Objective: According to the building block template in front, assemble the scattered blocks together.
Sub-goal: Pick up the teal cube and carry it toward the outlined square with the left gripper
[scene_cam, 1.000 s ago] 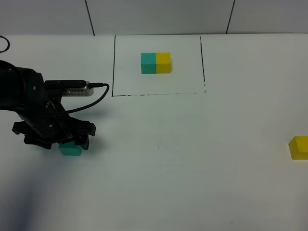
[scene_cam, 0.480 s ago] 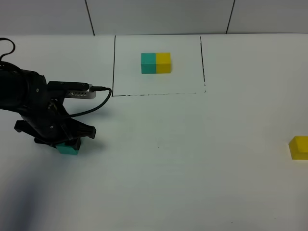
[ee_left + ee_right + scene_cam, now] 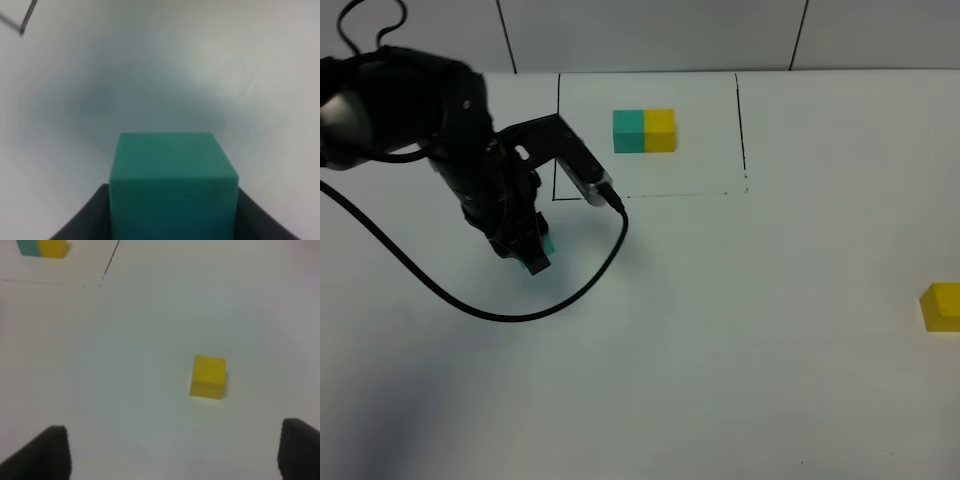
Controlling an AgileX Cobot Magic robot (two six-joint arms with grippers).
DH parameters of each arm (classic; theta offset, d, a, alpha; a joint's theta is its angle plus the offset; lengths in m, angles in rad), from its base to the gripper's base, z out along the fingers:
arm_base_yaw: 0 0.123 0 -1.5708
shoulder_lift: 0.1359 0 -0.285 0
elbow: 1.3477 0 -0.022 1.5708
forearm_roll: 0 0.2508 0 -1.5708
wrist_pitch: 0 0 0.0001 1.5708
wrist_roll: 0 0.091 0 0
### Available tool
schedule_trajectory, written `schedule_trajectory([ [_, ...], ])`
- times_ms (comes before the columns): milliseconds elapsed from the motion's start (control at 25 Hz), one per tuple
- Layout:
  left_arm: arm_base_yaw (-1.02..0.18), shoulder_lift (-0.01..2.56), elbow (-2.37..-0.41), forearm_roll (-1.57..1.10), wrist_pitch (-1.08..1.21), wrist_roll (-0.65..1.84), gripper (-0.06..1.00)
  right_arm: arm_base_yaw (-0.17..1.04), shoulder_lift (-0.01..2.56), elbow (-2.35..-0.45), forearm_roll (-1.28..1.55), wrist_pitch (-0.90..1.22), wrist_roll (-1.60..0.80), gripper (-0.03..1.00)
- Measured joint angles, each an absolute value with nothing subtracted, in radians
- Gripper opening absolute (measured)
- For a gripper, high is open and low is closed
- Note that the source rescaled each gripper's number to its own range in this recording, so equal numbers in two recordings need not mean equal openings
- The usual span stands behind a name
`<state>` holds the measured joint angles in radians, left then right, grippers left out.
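I should keep the teal cube in my left gripper until it rests in front of the template, because the cube is farther left in the high view. I should move it about 12 cm to the right and lower it about 7 cm first, then let go.
The building block template (image 3: pixel 644 131), a teal and a yellow cube joined, stands inside a thin black drawn rectangle at the back; it also shows in the right wrist view (image 3: pixel 42 247). My left gripper (image 3: pixel 534 256) is shut on the loose teal cube (image 3: pixel 548 245), left of the table's middle, below the rectangle's near left corner. The left wrist view shows the teal cube (image 3: pixel 172 190) between the dark fingers (image 3: pixel 80 225). The loose yellow cube (image 3: pixel 941 306) sits at the far right edge. My right gripper (image 3: pixel 175 452) is open, a short way back from the yellow cube (image 3: pixel 208 376).
The left arm's black cable (image 3: pixel 500 312) loops across the white table (image 3: pixel 720 350) in front of the arm. The black drawn rectangle (image 3: pixel 558 130) marks the template area. A tiled wall runs behind the table.
My left gripper has closed on the teal cube and carried it from the table's left side up and to the right, toward the rectangle's near left corner. The yellow cube has not moved.
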<state>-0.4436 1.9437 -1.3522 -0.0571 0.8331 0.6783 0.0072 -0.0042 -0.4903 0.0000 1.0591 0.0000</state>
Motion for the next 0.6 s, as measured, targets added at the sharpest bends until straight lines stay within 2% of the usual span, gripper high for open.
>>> schedule_trajectory([
  [320, -0.624, 2.178, -1.683, 0.133, 1.027, 0.821, 0.0, 0.007, -0.004, -0.49, 0.0, 1.059, 0.0, 0.89],
  [600, -0.677, 2.307, -1.854, 0.113, 1.064, 0.901, 0.0, 0.007, -0.004, -0.49, 0.0, 1.059, 0.0, 0.89],
])
